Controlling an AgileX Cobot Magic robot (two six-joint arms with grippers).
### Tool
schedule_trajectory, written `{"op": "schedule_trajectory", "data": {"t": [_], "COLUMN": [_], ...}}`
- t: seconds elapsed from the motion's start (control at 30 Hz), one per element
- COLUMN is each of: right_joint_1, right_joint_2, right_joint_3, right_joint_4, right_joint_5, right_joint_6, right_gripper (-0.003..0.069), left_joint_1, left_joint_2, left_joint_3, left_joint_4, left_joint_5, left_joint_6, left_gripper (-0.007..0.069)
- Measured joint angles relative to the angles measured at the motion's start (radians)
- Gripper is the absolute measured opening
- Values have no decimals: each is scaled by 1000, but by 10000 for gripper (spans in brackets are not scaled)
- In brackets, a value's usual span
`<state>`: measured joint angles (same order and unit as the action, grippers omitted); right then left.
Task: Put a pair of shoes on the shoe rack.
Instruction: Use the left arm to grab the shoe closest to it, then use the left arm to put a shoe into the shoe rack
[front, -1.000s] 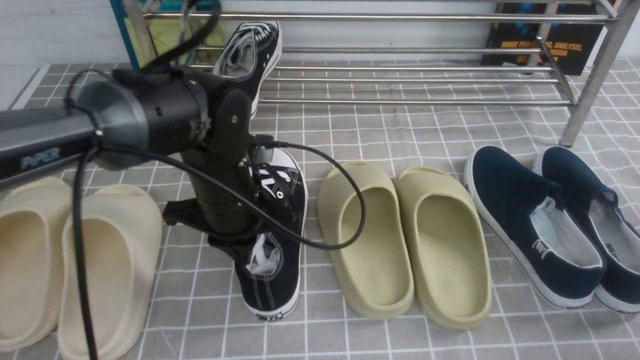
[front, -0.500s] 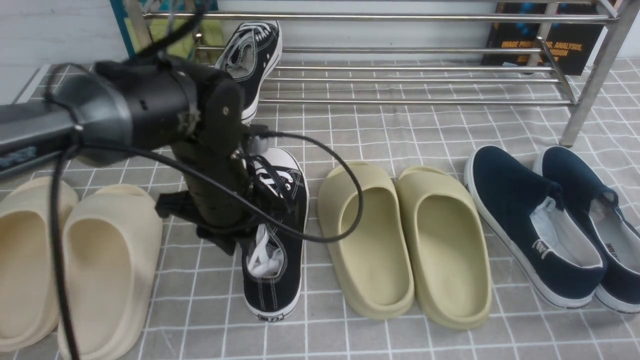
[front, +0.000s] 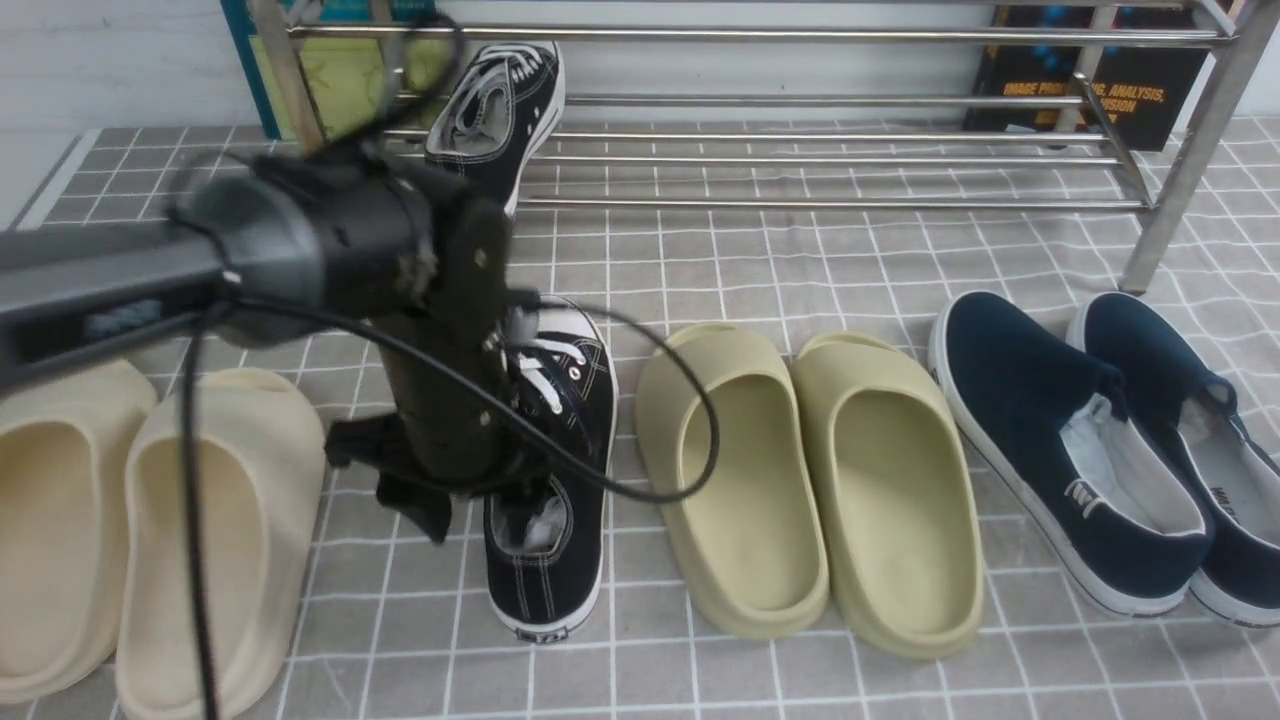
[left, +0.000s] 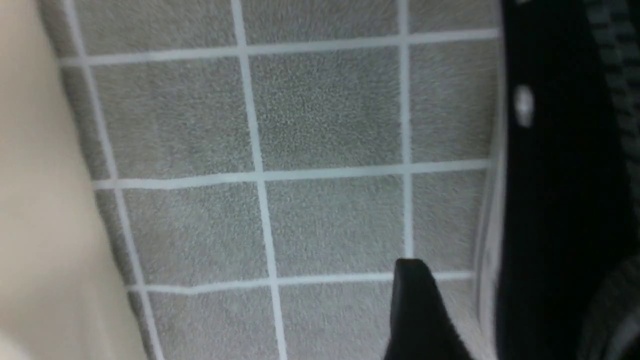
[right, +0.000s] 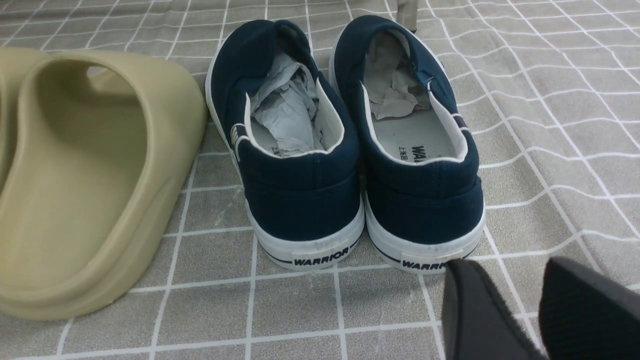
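The second black sneaker has a thin side at its open collar (front: 494, 509), and my left gripper should pinch it there next, because the toe (front: 573, 319) of the second black sneaker is closed and rounded.
One black lace-up sneaker (front: 495, 110) rests tilted on the left end of the silver shoe rack (front: 800, 158). The other black sneaker (front: 555, 540) lies on the checked cloth, toe toward the rack. My left gripper (front: 470, 505) is down at this sneaker's opening, jaws open astride its left side wall. One finger (left: 415, 305) is outside next to the white sole, with the sneaker's black side (left: 555, 200) beside it; the other finger is hidden. My right gripper (right: 512, 267) is open and empty, low over the cloth in front of the navy slip-ons.
Olive slippers (front: 810, 480) lie right of the sneaker and beige slippers (front: 150, 520) left of it. Navy slip-on shoes (front: 1100, 450) are at the far right, also in the right wrist view (right: 345, 145). A black book (front: 1080, 70) leans behind the rack.
My left arm swayed left, then came back right and lower, and its fingers now sit deeper round the sneaker's side wall. The sneaker has barely moved.
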<state>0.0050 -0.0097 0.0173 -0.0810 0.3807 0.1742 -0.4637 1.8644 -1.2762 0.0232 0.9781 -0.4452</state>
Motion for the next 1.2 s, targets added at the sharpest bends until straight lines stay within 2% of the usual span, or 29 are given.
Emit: {"op": "schedule_trajectory", "data": {"t": [0.1, 0.27, 0.37, 0.73, 1.03, 1.2], "right_joint_1": [0, 0, 0, 0, 0, 0], "right_joint_2": [0, 0, 0, 0, 0, 0], "right_joint_3": [0, 0, 0, 0, 0, 0], "right_joint_4": [0, 0, 0, 0, 0, 0], "right_joint_5": [0, 0, 0, 0, 0, 0], "right_joint_6": [0, 0, 0, 0, 0, 0], "right_gripper": [239, 239, 239, 239, 239, 239], "left_joint_1": [0, -1, -1, 1, 100, 111], "left_joint_2": [9, 1, -13, -204, -32, 92], "left_joint_3": [0, 0, 1, -25, -269, -444], "left_joint_4": [1, -8, -4, 5, -80, -88], "left_joint_5": [-13, -29, -29, -4, 34, 45], "left_joint_6": [0, 0, -1, 37, 65, 71], "left_gripper": [284, 71, -6, -13, -13, -13]}}
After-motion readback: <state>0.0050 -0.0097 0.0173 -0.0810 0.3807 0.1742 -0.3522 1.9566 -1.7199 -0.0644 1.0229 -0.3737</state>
